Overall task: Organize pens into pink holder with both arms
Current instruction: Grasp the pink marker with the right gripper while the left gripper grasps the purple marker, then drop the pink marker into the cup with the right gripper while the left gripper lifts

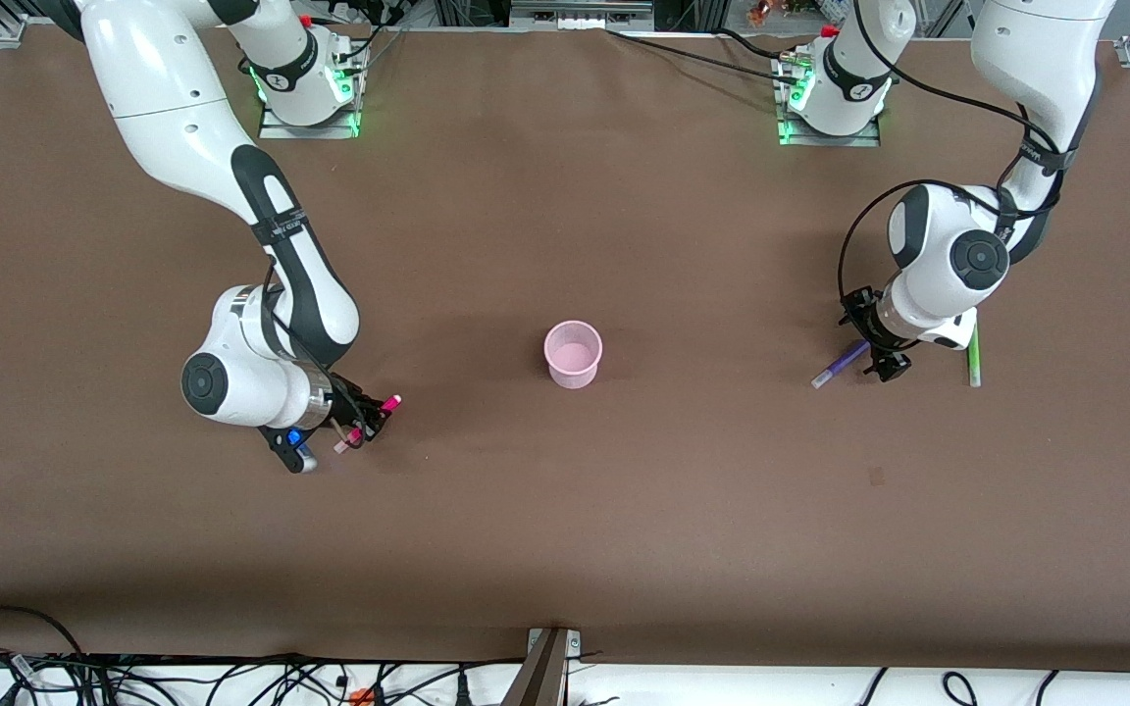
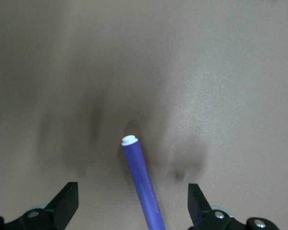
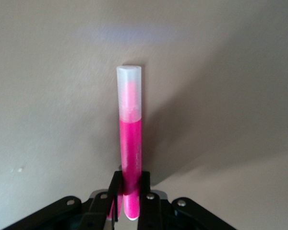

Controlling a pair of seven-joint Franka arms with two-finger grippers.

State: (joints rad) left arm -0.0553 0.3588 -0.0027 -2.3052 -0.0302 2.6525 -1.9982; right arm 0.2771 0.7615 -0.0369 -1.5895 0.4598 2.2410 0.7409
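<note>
I should next pick up the purple pen with my left gripper by its body near the white plug [image 1: 858, 349], so that it can go into the pink holder [image 1: 573, 354].
The pink holder [image 1: 573, 354] stands upright mid-table. My right gripper [image 1: 367, 424] is shut on the magenta pen [image 1: 375, 416] and holds it low over the table, toward the right arm's end. In the right wrist view the magenta pen [image 3: 130, 139] sticks out from between the shut fingers of the gripper [image 3: 130, 191]. My left gripper [image 1: 882, 355] is open, low over one end of the purple pen [image 1: 840, 365]. In the left wrist view the purple pen [image 2: 143, 184] lies on the table between the spread fingers of the gripper [image 2: 132, 203]. The green pen [image 1: 973, 355] lies beside the left gripper. The yellow pen is out of view.
The brown table [image 1: 565, 529] stretches wide around the holder. The arms' bases [image 1: 308, 93] stand along the edge farthest from the front camera. Cables lie past the table's near edge.
</note>
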